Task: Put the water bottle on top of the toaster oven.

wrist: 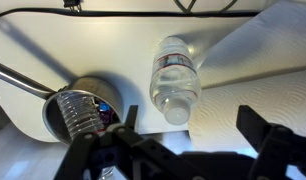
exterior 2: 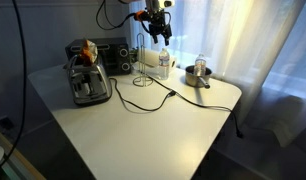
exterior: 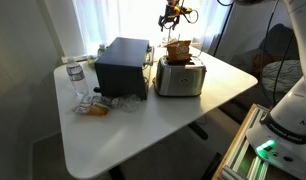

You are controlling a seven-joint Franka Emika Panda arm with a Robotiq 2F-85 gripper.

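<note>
The white cap (wrist: 176,113) sits below my open fingers with a gap in an exterior view, so my gripper needs to come down before it closes on the bottle.
The water bottle (wrist: 175,75) stands upright on the white table, a tall clear bottle with a white cap, seen from above in the wrist view. It also shows in an exterior view (exterior 2: 164,62), next to the dark toaster oven (exterior 2: 111,55), which shows again in the other exterior view (exterior: 123,65). My gripper (wrist: 190,125) is open and empty, with its dark fingers spread on either side just below the cap in the wrist view. In exterior view 2 the gripper (exterior 2: 156,22) (exterior: 173,13) hangs just above the bottle.
A silver slot toaster (exterior: 180,76) with brown contents stands beside the oven. White paper towel (wrist: 255,80) lies right next to the bottle. A metal saucepan (wrist: 93,92) and a shorter clear bottle (exterior 2: 200,66) are near the table edge. A black cable (exterior 2: 143,98) crosses the table.
</note>
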